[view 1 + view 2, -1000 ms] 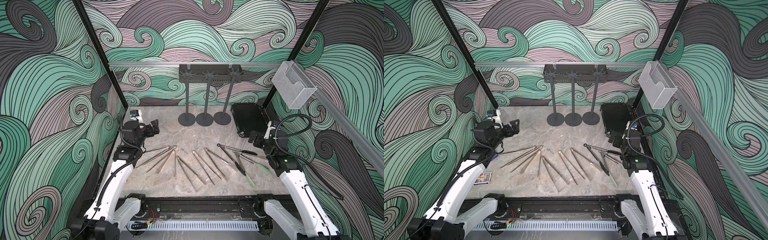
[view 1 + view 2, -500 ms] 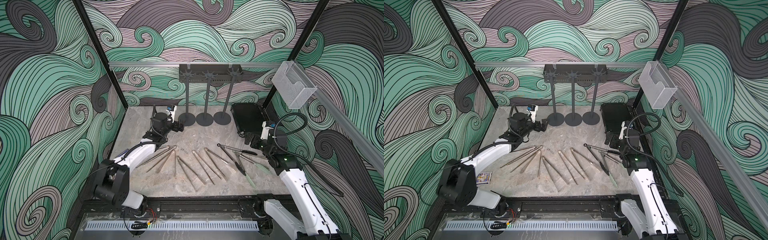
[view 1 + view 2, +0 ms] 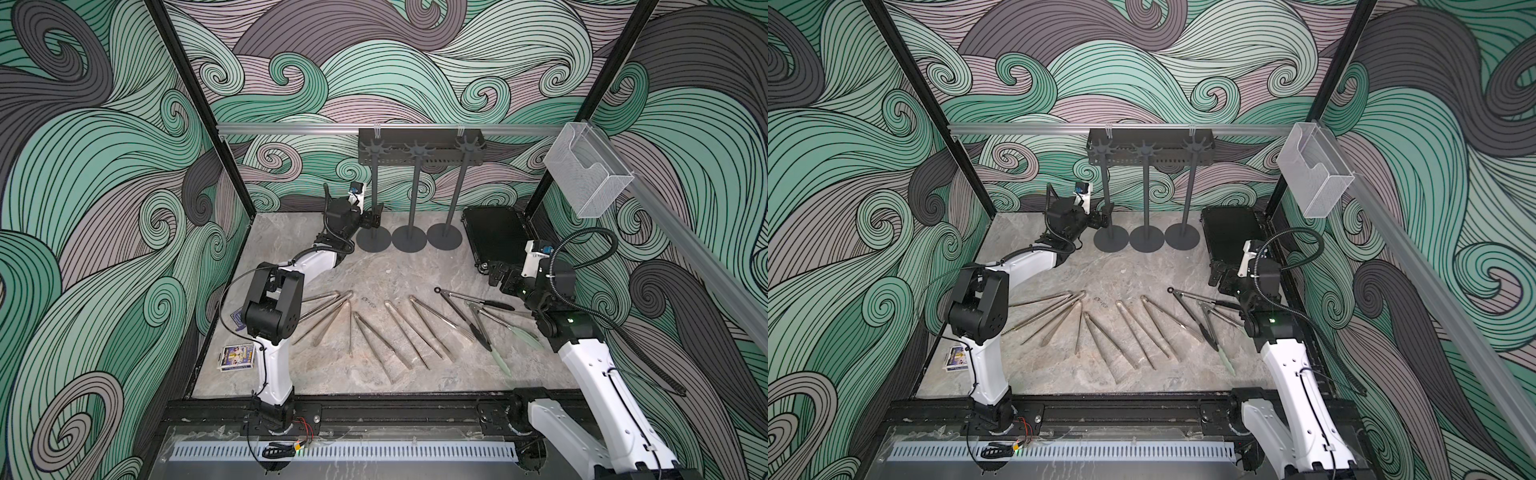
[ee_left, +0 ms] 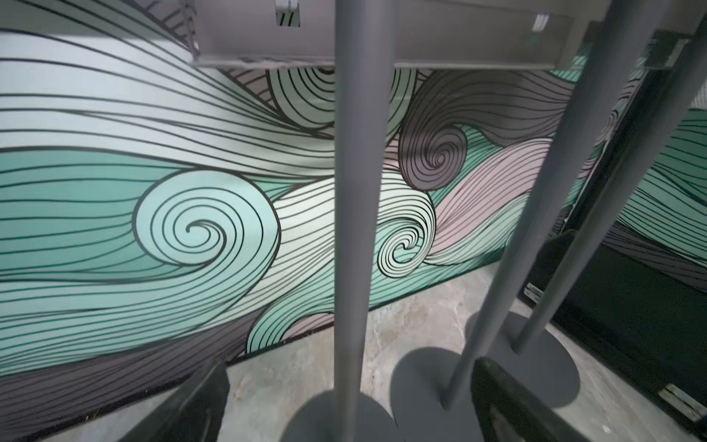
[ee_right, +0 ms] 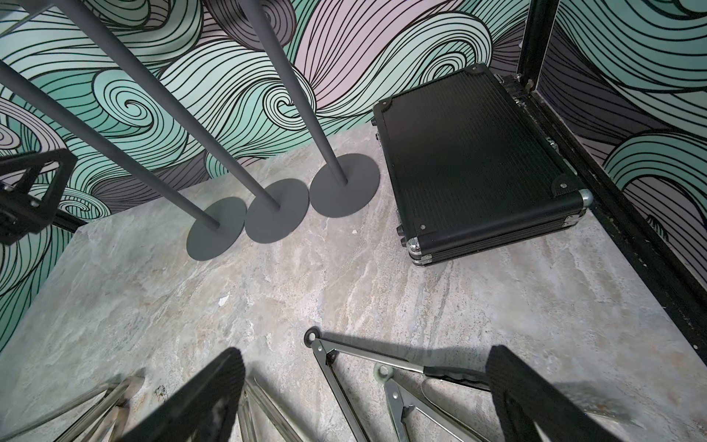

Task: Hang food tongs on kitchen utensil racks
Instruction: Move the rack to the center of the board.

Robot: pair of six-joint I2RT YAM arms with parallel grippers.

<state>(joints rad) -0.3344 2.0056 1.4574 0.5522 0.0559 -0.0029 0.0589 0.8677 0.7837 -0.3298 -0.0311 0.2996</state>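
My left gripper will next grab the upright pole of the kitchen utensil rack below the hooks, to reposition the standing rack for hanging tongs.
Several food tongs (image 3: 399, 332) (image 3: 1129, 332) lie fanned out on the marble table, all flat. Most are bare steel, with a black-tipped pair (image 3: 465, 309) (image 5: 344, 367) and a pale-green-tipped pair (image 3: 498, 332) at the right. Three kitchen utensil racks (image 3: 415, 187) (image 3: 1146, 187) stand in a row at the back, their hooks bare. My left gripper (image 3: 376, 216) (image 4: 352, 386) is open about halfway up the leftmost rack (image 4: 359, 191), whose pole shows between its fingers. My right gripper (image 3: 498, 278) (image 5: 363, 379) hangs open over the black-tipped tongs' hinge end, holding nothing.
A black case (image 3: 494, 241) (image 5: 478, 164) lies at the back right beside the racks. A black perforated shelf (image 3: 419, 151) hangs on the back rail behind the hooks. A clear mesh box (image 3: 586, 166) is fixed high at the right. A small card box (image 3: 237, 357) lies front left.
My left arm has swung from the table's left side out to the back, bringing its open gripper to the leftmost rack's pole. The right arm has barely shifted. No tongs have moved.
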